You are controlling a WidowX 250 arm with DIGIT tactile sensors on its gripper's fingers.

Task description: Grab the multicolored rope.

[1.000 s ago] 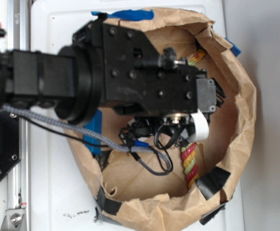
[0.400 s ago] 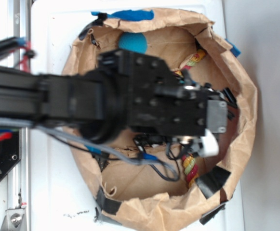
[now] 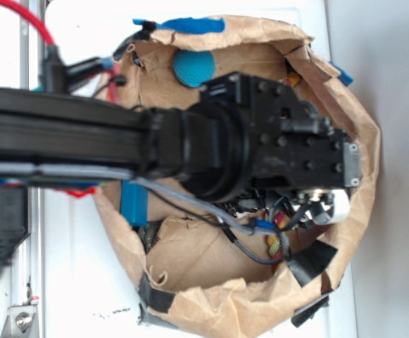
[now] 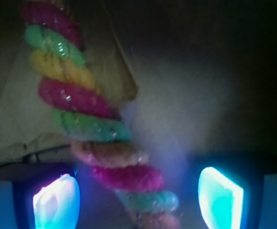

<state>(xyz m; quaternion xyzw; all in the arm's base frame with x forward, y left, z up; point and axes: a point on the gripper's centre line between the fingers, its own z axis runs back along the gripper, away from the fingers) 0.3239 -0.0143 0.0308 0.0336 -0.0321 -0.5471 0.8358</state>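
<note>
My gripper picks up the multicolored rope by its thick twisted middle point(image 4: 131, 178) next, to lift the rope out of the paper bag.
The multicolored rope point(image 4: 88, 124), twisted in red, yellow and green strands, runs diagonally from upper left down to the bottom middle of the wrist view. Its lower end lies between my two glowing fingertips point(image 4: 57, 202), with clear gaps on both sides. My gripper point(image 4: 138, 202) is open around it and touches nothing. In the exterior view the black arm and wrist cover most of the rope point(image 3: 274, 243); only small bits show under the gripper point(image 3: 317, 211) near the bag's right wall.
A brown paper bag point(image 3: 359, 120) rolled open rings the workspace, patched with black tape point(image 3: 310, 259) and blue tape point(image 3: 134, 204). A blue ball point(image 3: 193, 67) lies at the bag's far side. Grey and black cables point(image 3: 204, 208) hang below the arm.
The arm has swung to the right and a little down toward the bag's right wall, uncovering the blue ball and covering more of the rope.
</note>
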